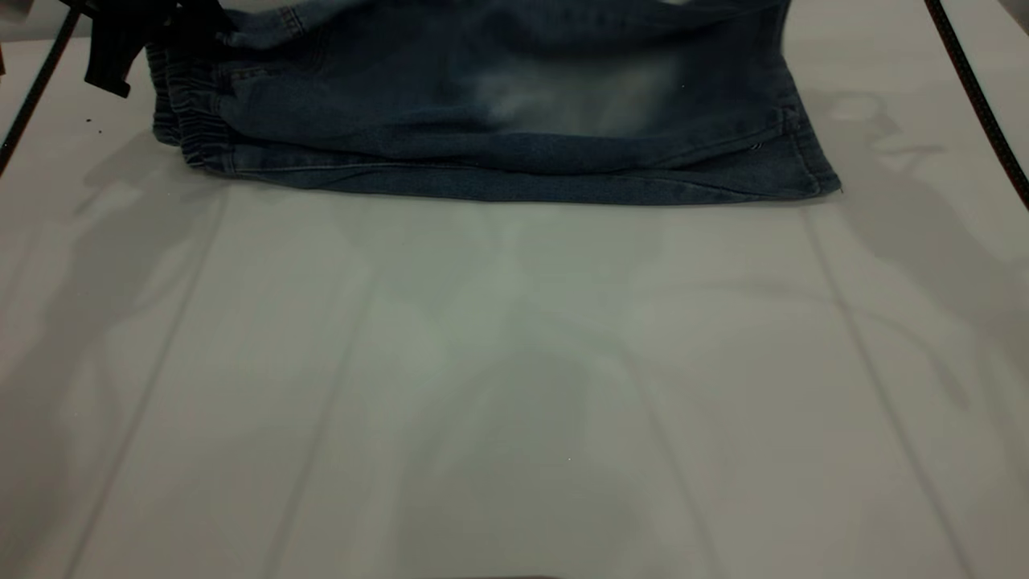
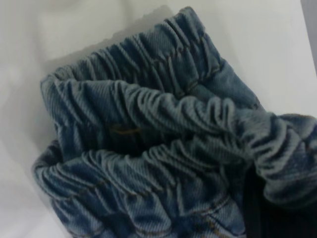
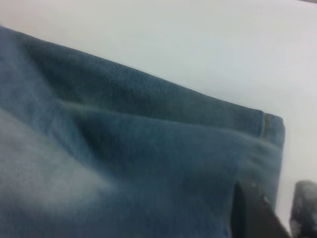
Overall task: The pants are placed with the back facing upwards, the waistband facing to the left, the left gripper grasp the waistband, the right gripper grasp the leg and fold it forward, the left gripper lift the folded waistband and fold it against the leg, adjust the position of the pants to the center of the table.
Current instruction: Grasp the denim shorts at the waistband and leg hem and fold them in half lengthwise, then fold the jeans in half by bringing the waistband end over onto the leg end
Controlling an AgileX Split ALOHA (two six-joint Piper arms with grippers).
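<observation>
My left gripper needs to let go of the waistband, because the waistband it holds is folded low on the white table in the left wrist view.
The pants [image 1: 498, 104] lie folded lengthwise along the far side of the table [image 1: 514, 386], with a pale faded patch on top. The ruffled waistband [image 1: 189, 112] points left and the leg hem [image 1: 804, 161] points right. My left gripper [image 1: 120, 44] sits at the waistband's far left corner. In the left wrist view the gathered waistband [image 2: 148, 129] bunches over a dark finger [image 2: 257, 208], so the gripper is shut on it. My right gripper [image 3: 277, 203] stands open beside the leg hem [image 3: 270, 126], with white table showing between its fingers.
Black cables run along the table's far left [image 1: 36, 88] and far right [image 1: 977, 104] corners. The white tabletop stretches in front of the pants, crossed by soft shadows of the arms.
</observation>
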